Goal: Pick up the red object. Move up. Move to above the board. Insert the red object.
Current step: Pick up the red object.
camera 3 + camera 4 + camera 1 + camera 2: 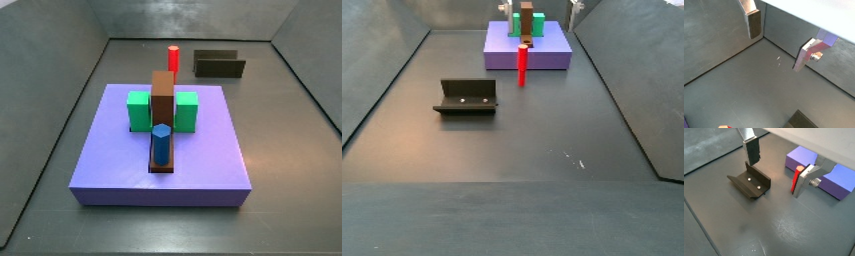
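Note:
The red peg stands upright, long and thin, so my gripper will next grab its upper end [174, 49] to pick it up.
The red object [794, 182] is a thin red peg standing upright on the floor just in front of the purple slab [803, 159]; it also shows in both side views [173, 58] [523, 65]. My gripper [776, 178] is open, with its jaws wide apart. The peg stands well away from both fingers. In a wrist view the gripper [775, 53] has only bare floor between its fingers. The board [162, 105], a narrow brown bar, lies on the slab [201, 165] beside a green block [139, 110].
The fixture [749, 183] stands on the floor near the peg and appears in both side views [218, 64] [466, 96]. A blue peg [160, 146] stands upright at the board's near end. Dark walls enclose the floor [543, 150].

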Tool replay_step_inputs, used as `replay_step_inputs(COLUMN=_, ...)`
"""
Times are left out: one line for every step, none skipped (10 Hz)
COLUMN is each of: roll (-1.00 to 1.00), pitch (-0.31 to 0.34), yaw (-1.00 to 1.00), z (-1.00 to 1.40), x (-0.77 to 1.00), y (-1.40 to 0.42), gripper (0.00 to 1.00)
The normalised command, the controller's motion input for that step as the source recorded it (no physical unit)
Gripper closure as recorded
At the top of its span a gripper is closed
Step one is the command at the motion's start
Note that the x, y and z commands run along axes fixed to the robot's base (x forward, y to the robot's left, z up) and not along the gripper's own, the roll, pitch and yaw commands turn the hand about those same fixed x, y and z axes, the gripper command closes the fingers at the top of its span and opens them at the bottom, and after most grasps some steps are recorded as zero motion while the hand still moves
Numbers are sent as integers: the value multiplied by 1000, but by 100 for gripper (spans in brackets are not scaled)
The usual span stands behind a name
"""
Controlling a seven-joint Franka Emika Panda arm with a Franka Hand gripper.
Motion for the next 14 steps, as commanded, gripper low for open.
replay_step_inputs(roll=0, pitch=0, yaw=0, z=0, x=0, y=-29, gripper=0)
replay_step_inputs(roll=0, pitch=0, yaw=0, z=0, x=0, y=-226, gripper=0)
replay_step_inputs(roll=7, pitch=0, yaw=0, z=0, x=126, y=-406, gripper=0)
replay_step_inputs(roll=24, pitch=0, yaw=0, z=0, x=77, y=-543, gripper=0)
replay_step_inputs(roll=0, pitch=0, yaw=0, z=-46, x=91, y=-526, gripper=0)
replay_step_inputs(roll=0, pitch=0, yaw=0, z=-83, x=94, y=-460, gripper=0)
replay_step_inputs(roll=-3, pitch=-16, yaw=0, z=-134, x=57, y=-426, gripper=0)
replay_step_inputs(roll=-64, pitch=-46, yaw=0, z=-203, x=20, y=-386, gripper=0)
replay_step_inputs(roll=-81, pitch=-49, yaw=0, z=-217, x=26, y=-343, gripper=0)
replay_step_inputs(roll=-106, pitch=-63, yaw=0, z=-223, x=0, y=-260, gripper=0)
replay_step_inputs(roll=-116, pitch=-66, yaw=0, z=-217, x=0, y=-231, gripper=0)
replay_step_inputs(roll=-133, pitch=-60, yaw=0, z=-217, x=0, y=-237, gripper=0)
replay_step_inputs(roll=-140, pitch=-37, yaw=17, z=-223, x=0, y=-223, gripper=0)
replay_step_inputs(roll=-137, pitch=-37, yaw=43, z=-223, x=0, y=-189, gripper=0)
